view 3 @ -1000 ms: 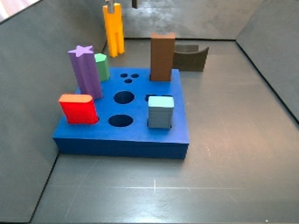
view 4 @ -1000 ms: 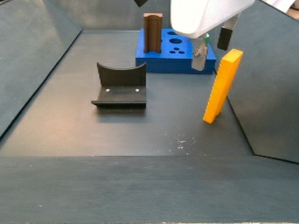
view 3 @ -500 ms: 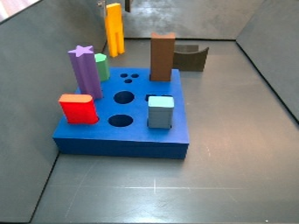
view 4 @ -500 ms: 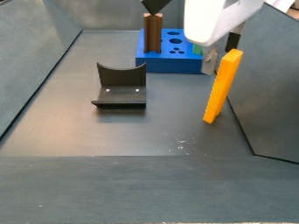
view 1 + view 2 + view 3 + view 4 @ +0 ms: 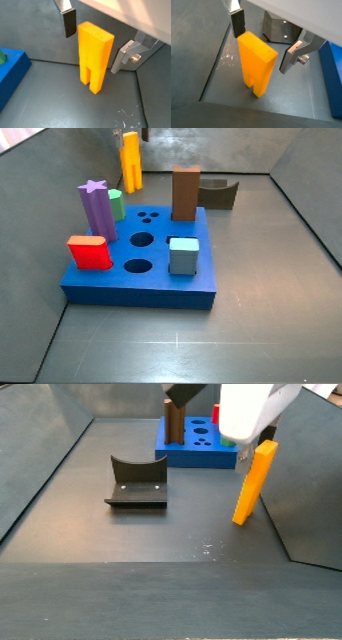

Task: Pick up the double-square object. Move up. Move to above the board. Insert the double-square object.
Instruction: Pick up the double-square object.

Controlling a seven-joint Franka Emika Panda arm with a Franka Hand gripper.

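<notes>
My gripper grips the double-square object by its top end next, to insert the object into the board.
The double-square object is a tall orange-yellow block with a groove down its face. It stands upright on the grey floor close to a side wall, as both side views show. My gripper is open around its top. In both wrist views one dark pad and one silver finger stand on either side with gaps, not touching it. The gripper's white housing hangs right over the block. The board, a blue slab with holes, lies apart from it on the floor.
On the board stand a brown block, a purple star peg, a green peg, a red block and a light blue block. The fixture sits on the floor beside the board. Grey walls enclose the floor.
The gripper has shifted sideways from beside the orange-yellow block to right over it, with its fingers now on either side of the top. The block has not moved.
</notes>
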